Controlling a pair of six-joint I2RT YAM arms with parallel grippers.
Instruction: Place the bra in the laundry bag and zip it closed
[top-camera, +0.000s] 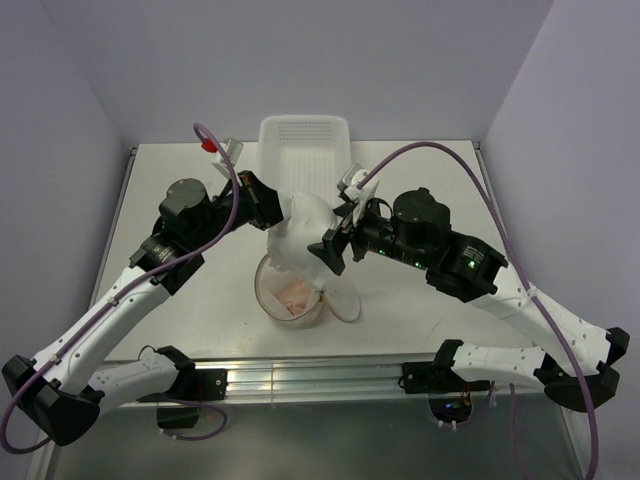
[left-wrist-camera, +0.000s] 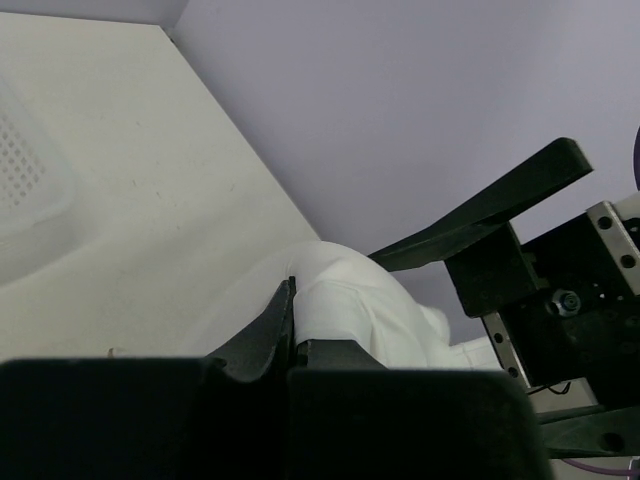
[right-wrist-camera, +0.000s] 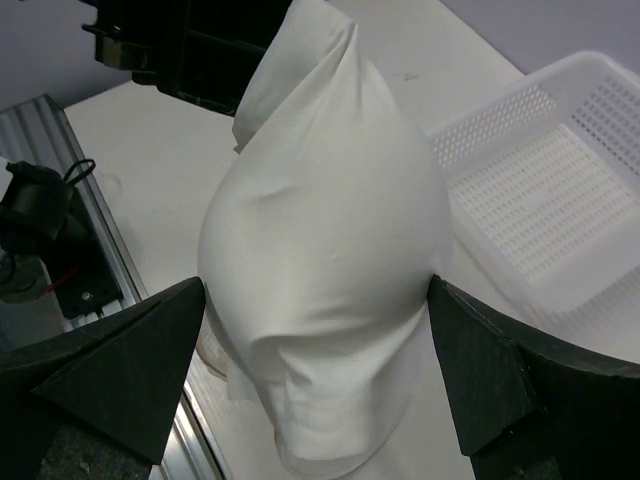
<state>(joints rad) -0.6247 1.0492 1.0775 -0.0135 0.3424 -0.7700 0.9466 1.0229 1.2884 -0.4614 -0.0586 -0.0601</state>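
Note:
The bra's one end is already held in my left gripper, so my right gripper should next pinch the bra on the side away from my left gripper.
The white bra (top-camera: 303, 228) hangs bunched above the laundry bag (top-camera: 290, 297), a peach mesh cylinder standing open with its round flap lid (top-camera: 341, 302) lying to its right. My left gripper (top-camera: 264, 207) is shut on the bra's upper edge; in the left wrist view the fingers (left-wrist-camera: 275, 320) pinch white fabric (left-wrist-camera: 350, 310). My right gripper (top-camera: 336, 248) is open, and its fingers (right-wrist-camera: 150, 350) flank the hanging bra (right-wrist-camera: 330, 250) on both sides, close to or just touching it. In the right wrist view the bag is mostly hidden behind the bra.
A white perforated plastic basket (top-camera: 303, 150) stands at the back of the table behind the bra; it also shows in the right wrist view (right-wrist-camera: 560, 190). A metal rail (top-camera: 320, 376) runs along the near edge. Walls enclose the table on three sides.

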